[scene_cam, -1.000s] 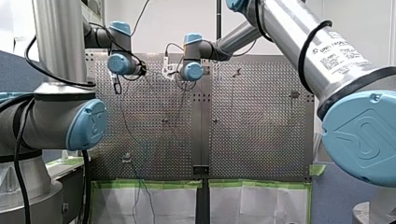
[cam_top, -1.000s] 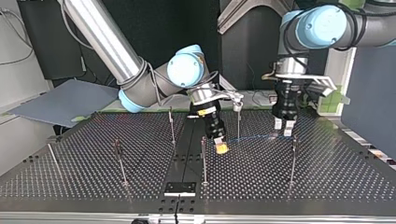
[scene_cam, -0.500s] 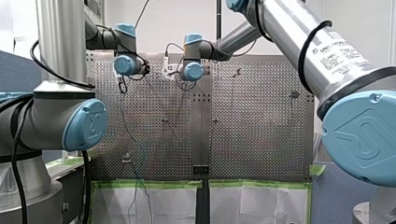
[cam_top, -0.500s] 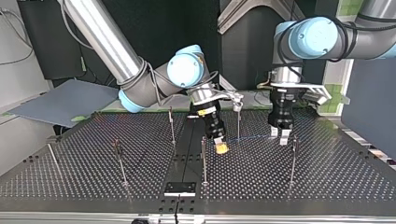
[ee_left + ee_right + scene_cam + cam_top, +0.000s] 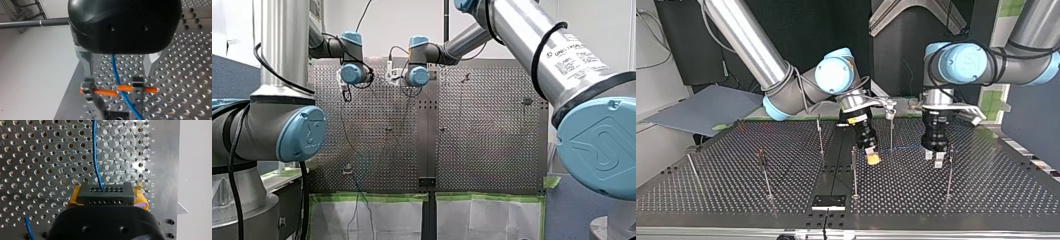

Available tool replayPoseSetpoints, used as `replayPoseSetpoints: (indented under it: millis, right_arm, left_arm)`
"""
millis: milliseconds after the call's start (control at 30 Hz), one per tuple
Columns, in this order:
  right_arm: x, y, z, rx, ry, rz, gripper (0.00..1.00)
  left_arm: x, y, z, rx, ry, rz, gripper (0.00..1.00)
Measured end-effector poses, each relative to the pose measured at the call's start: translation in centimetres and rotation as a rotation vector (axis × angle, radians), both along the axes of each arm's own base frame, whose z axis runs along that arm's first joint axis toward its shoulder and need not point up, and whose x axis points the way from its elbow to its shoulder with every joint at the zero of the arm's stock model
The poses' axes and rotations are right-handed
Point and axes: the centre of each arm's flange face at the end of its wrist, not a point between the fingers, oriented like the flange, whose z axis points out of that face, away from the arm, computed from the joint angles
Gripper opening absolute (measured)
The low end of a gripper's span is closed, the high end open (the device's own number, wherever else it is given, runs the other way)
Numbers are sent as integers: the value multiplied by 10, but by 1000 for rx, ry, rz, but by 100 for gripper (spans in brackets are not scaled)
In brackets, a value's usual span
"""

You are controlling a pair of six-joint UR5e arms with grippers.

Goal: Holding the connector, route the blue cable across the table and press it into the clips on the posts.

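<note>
I need to route the blue cable point(image 5: 96, 157), so I should next use my left gripper to grab its bare length behind the connector point(image 5: 101, 185).
In the right wrist view my right gripper point(image 5: 106, 195) is shut, its yellow pads point(image 5: 75, 197) on the black connector point(image 5: 105, 193). The blue cable point(image 5: 96, 157) leaves the connector and runs away over the perforated table. In the top view my right gripper point(image 5: 871, 156) hangs low beside a centre post point(image 5: 854, 170). My left gripper point(image 5: 934, 155) hovers just above the table at the cable point(image 5: 908, 147). In the left wrist view its metal fingers point(image 5: 84, 61) stand open, with the blue cable point(image 5: 115, 72) passing loosely between them. In the front view my left wrist point(image 5: 352, 73) is close to my right wrist point(image 5: 417, 75).
Thin posts stand around the table: one behind the cable point(image 5: 891, 131), one beside my left gripper point(image 5: 950, 172), others at the top view's left point(image 5: 765, 175). Two orange bars on a post's clip meet at the cable ahead of my left fingers. A black plate point(image 5: 828, 201) lies at the table's near edge.
My left arm has slid along the cable toward my right gripper, leftward in the top view, and come lower. My right arm and the connector have stayed put.
</note>
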Motion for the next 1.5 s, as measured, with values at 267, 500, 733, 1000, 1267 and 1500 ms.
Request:
replayPoseSetpoints:
  millis: [267,500,733,1000,1267,1500]
  right_arm:
    - [0,0,0,0,0,-1,0]
    - [0,0,0,0,0,-1,0]
    - [0,0,-1,3,4,-1,0]
    - [0,3,-5,16,15,-8,0]
    - [-2,6,-16,36,35,-17,0]
    - [-6,9,-32,58,61,-20,0]
  left_arm:
    - [2,2,-1,-12,1,2,42]
    - [1,4,-2,-31,2,22,0]
    - [0,5,-4,-41,12,41,0]
    - [-8,6,-21,-41,46,63,0]
    - [-24,1,-49,-30,103,55,0]
    - [-32,-5,-64,-27,126,41,0]
